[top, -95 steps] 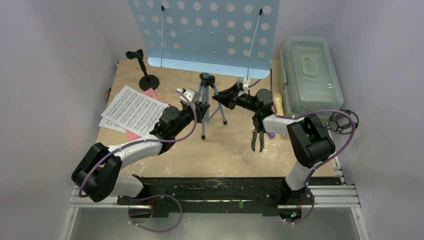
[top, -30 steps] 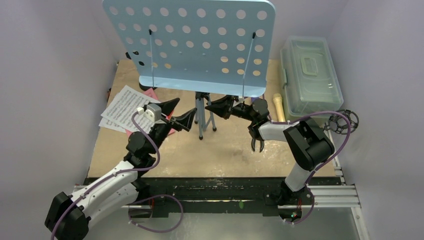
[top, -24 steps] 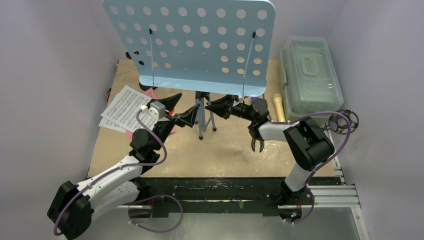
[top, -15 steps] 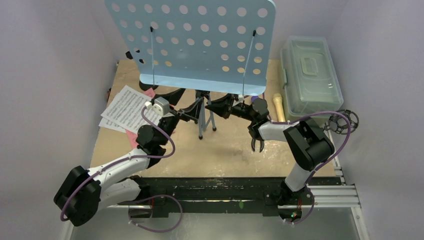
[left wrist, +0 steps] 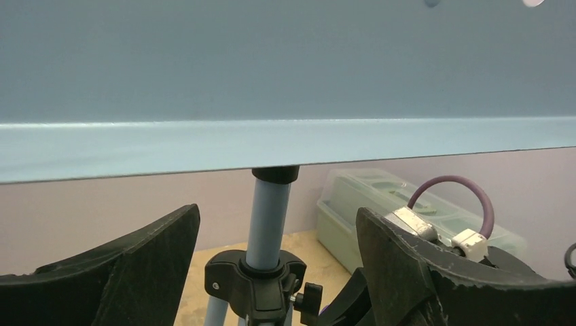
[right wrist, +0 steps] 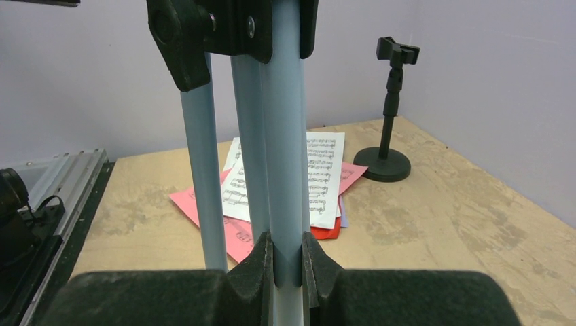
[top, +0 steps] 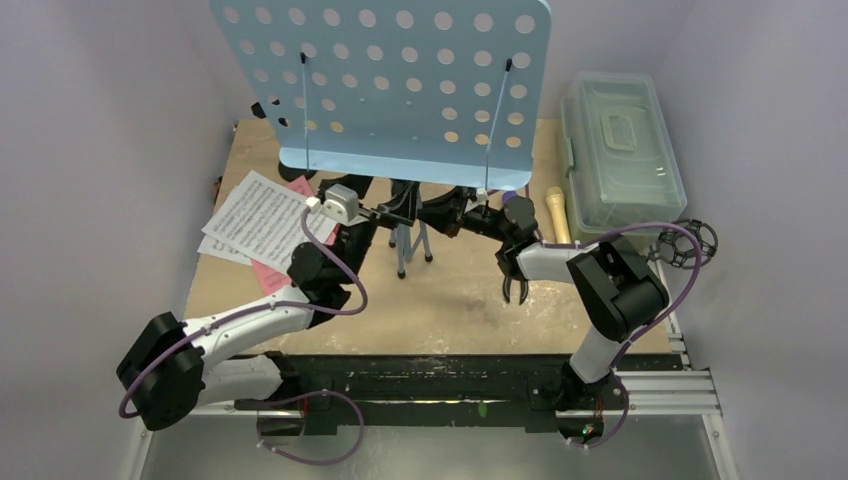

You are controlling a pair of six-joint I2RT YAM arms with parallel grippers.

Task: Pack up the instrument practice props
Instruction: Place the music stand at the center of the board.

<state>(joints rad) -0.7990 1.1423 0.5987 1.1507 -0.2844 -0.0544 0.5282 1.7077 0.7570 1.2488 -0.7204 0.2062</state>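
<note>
I next need to grip the stand by its centre pole (left wrist: 268,210) between desk ledge (left wrist: 272,146) and black hub with my left gripper, leaving the legs free to lay it down.
The light-blue perforated music desk (top: 390,80) stands upright on its tripod legs (top: 405,245) in the middle of the table. My right gripper (right wrist: 288,261) is shut on one light-blue tube (right wrist: 285,170) of the stand, below the black hub. My left gripper (left wrist: 277,212) is open just under the desk's ledge (left wrist: 272,146), with the centre pole (left wrist: 268,210) between its fingers and untouched. White sheet-music pages (top: 262,218) lie on red ones (top: 270,272) at the left. The cream microphone (top: 555,212) and a purple microphone (top: 512,200) lie at the right. The round-base pole (right wrist: 388,159) stands at the back left.
The translucent grey-green box (top: 620,150) sits shut at the back right, beside the cream microphone. A black-handled tool lies under the right arm. A black wire cage (top: 688,245) hangs off the table's right edge. Walls close in on three sides.
My left arm has risen and opened its jaws around the stand's pole. The right gripper has kept its hold. The desk stands further forward than three seconds ago.
</note>
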